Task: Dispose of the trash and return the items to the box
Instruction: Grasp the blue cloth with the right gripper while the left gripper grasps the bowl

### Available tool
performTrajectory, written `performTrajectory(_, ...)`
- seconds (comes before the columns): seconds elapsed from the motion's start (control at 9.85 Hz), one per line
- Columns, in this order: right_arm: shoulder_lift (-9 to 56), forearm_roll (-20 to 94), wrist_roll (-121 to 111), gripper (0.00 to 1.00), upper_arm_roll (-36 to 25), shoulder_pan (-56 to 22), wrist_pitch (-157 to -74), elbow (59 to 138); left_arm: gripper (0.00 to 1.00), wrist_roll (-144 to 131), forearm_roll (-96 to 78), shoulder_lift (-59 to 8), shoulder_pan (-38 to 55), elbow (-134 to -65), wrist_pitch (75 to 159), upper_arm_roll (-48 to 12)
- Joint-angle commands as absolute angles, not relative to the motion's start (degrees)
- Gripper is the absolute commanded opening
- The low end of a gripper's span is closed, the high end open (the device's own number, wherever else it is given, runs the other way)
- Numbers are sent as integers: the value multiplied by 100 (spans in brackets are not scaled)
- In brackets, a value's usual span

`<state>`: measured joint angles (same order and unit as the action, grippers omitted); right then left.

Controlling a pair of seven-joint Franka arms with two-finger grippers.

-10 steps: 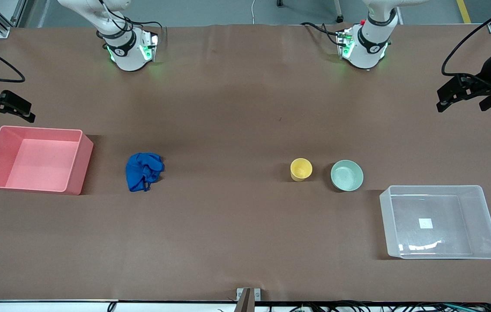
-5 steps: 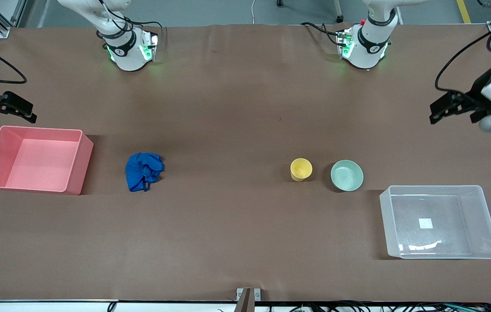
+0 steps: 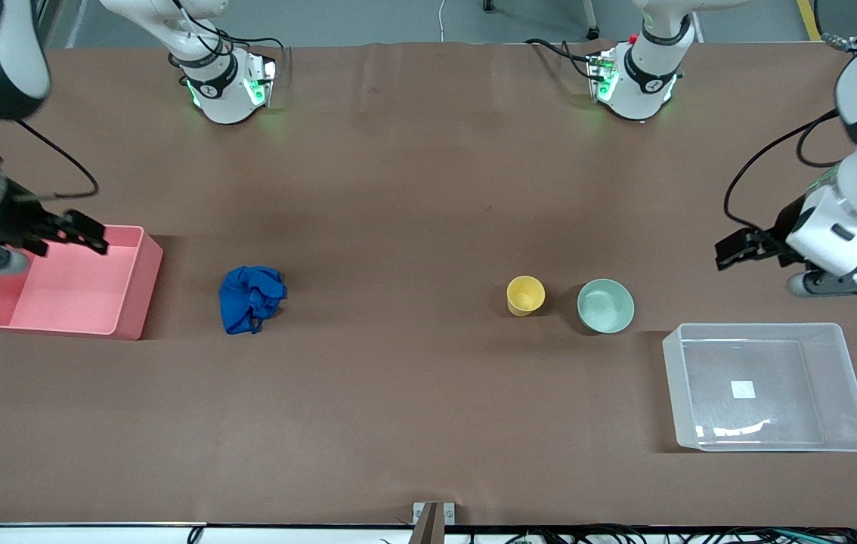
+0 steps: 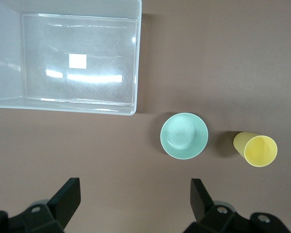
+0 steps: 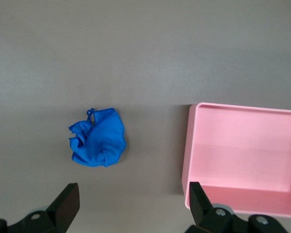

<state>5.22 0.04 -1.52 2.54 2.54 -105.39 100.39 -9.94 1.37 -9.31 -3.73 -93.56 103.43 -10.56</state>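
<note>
My right gripper takes hold of the blue wad by its crumpled middle (image 3: 251,296) (image 5: 100,141) next, to drop the cloth into the pink bin.
The cloth, a crumpled blue rag (image 3: 251,298) (image 5: 98,138), lies on the brown table beside the pink bin (image 3: 137,291) (image 5: 242,145). The yellow cup (image 3: 525,295) (image 4: 257,149) and the mint-green bowl (image 3: 605,305) (image 4: 184,136) stand side by side near the clear box (image 3: 776,363) (image 4: 102,53), which holds nothing. My right gripper (image 3: 85,234) (image 5: 133,193) hangs open over the bin's corner nearest the cloth, holding nothing. My left gripper (image 3: 734,251) (image 4: 134,189) hangs open over bare table, close to the bowl and the box.
The pink bin sits at the right arm's end of the table and holds nothing. Both arm bases stand along the table edge farthest from the front camera. Wide bare table lies between the cloth and the cup.
Both arms have swung in from the table's ends: the right gripper to the pink bin's corner, the left gripper toward the bowl and the box. The objects have not moved.
</note>
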Motion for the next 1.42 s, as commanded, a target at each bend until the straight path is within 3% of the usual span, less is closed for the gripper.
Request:
performTrajectory(0.0,1087,88,-106,98,246,132,-10932,10028,100,-1063,123,-1176,-360,-9939,11079,-1063)
performTrajectory(0.41,1853,79,734,98,246,-411,-12635,10870,100,-1081,71,-1485,-343,-11001,12669,-1116)
performTrajectory(0.51,1968,79,938,98,246,-604,-12743,10968,100,-1081,70,-1546,-343,-11282,13100,-1116)
performTrajectory(0.71,2188,79,976,98,246,-746,-13110,11213,100,-1212,62,-1800,-316,-11460,13481,-1134)
performTrajectory(0.91,2267,79,1133,98,246,-922,-14050,11862,100,-1536,62,-1986,-290,-11679,13902,-1248)
performTrajectory(1.32,2697,62,1125,98,237,-1124,-14379,11927,100,-2126,97,-2276,-53,-11935,14228,-1239)
